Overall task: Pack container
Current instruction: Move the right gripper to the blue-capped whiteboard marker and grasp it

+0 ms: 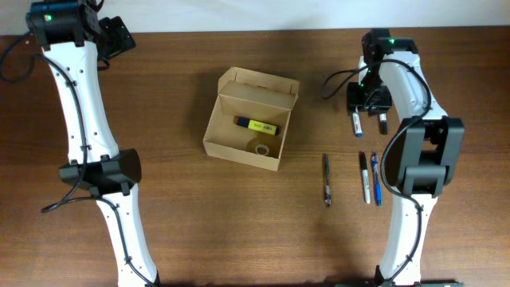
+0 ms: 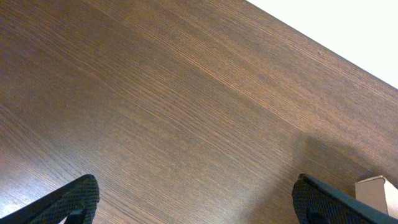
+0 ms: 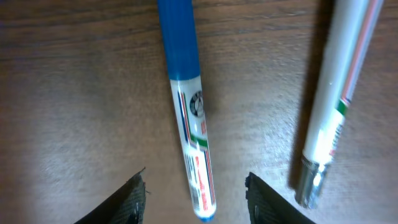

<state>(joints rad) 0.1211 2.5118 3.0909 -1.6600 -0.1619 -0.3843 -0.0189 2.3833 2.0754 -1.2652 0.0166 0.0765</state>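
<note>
The white marker lies on wood below my right gripper's fingers, so I must lower before closing, or I'd close on air.
The container is an open tan cardboard box at the table's middle, its flap lid standing up at the far side. Inside lie a yellow highlighter and a small tape roll. My right gripper is open and low over the table at the far right. In the right wrist view its fingers straddle a blue-capped white marker that lies on the wood. A white pen with a silver tip lies beside it. My left gripper is open and empty at the far left.
A black pen, a black-and-white marker and a blue pen lie side by side right of the box. A corner of the box shows at the edge of the left wrist view. The table's far edge runs behind both grippers.
</note>
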